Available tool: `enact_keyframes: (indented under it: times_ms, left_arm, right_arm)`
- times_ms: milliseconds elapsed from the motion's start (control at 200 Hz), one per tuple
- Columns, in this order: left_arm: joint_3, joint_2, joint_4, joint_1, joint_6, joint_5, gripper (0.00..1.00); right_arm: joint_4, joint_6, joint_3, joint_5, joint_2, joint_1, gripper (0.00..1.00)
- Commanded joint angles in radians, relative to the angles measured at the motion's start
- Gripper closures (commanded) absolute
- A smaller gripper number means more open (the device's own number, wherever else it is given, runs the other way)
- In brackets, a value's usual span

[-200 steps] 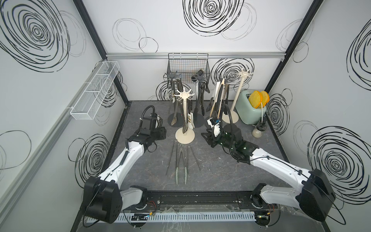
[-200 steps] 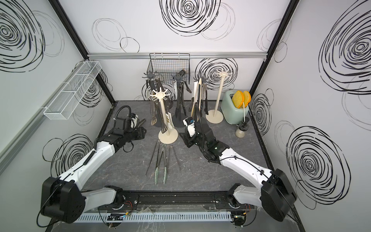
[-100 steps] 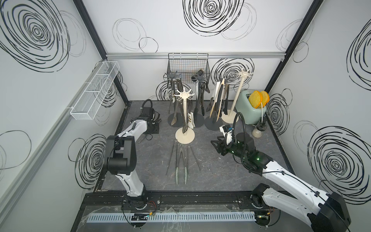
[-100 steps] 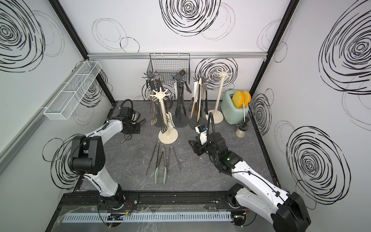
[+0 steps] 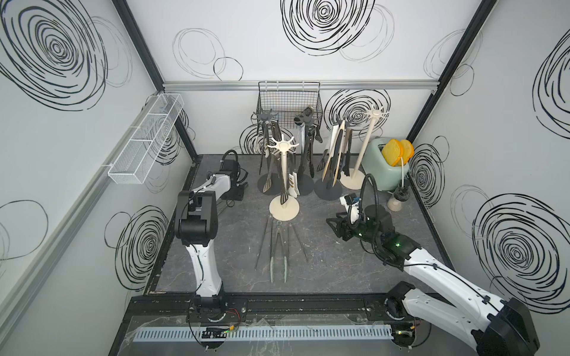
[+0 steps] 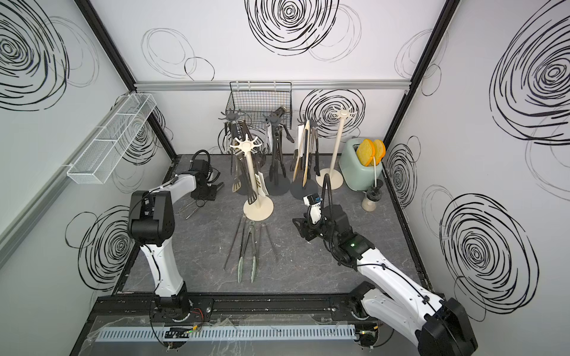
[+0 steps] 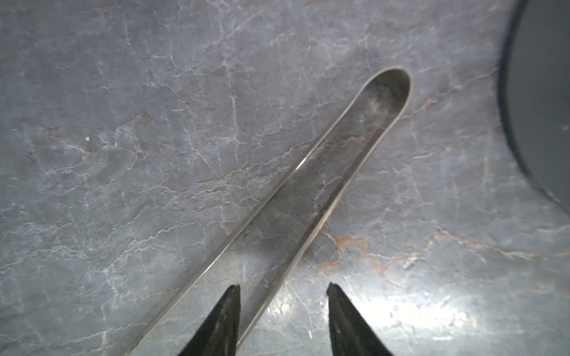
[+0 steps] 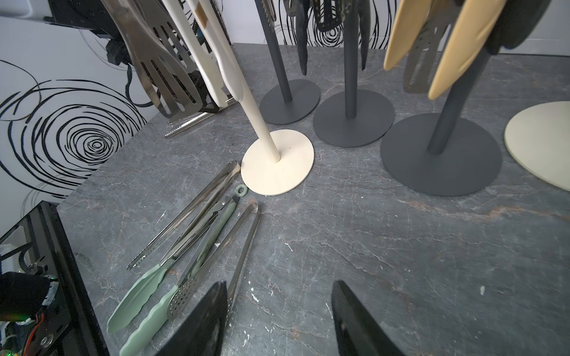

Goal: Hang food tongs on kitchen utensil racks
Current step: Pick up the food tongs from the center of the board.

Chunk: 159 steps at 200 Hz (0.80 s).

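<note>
The left gripper grabs the steel tongs by one arm next, well away from the bent end, and this leaves that loop free to hang.
Several kitchen utensil racks stand at the back in both top views, among them a cream one (image 5: 283, 172) and dark grey ones (image 5: 305, 148), with food tongs hanging from them. Three tongs lie mid-table: a green-tipped pair (image 5: 277, 252) (image 8: 172, 271) between two steel pairs (image 5: 263, 243). Another steel tongs (image 6: 192, 211) (image 7: 308, 197) lies at the back left. My left gripper (image 5: 239, 192) (image 7: 282, 288) hovers open just over it, one tong arm running between the fingers. My right gripper (image 5: 334, 223) (image 8: 277, 286) is open and empty, right of the lying tongs.
A green toaster (image 5: 385, 166) with toast and a small bottle (image 5: 398, 200) stand at the back right. On the back wall hangs a black wire basket (image 5: 288, 101); a white mesh tray (image 5: 145, 145) is on the left wall. A dark rack base (image 7: 539, 108) sits close to the left gripper.
The left arm has reached down to just over the table, with the gripper moved to the back left. The right gripper has drawn back from the racks toward the right and opened wider.
</note>
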Motion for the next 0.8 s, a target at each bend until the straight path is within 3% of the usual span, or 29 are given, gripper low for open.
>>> enact_keyframes:
  times_ms: [0,470,791]
  left_arm:
    - [0.036,0.041,-0.033,0.012,0.034,-0.007,0.51]
    - [0.084,0.116,-0.104,0.018,0.044,0.094,0.64]
    - [0.115,0.173,-0.191,0.023,0.036,0.174,0.67]
  right_arm:
    - [-0.005,0.01,-0.007,-0.02,0.011,-0.009,0.43]
    - [-0.011,0.011,-0.008,-0.03,0.016,-0.029,0.43]
    - [-0.013,0.013,-0.013,-0.033,0.013,-0.037,0.43]
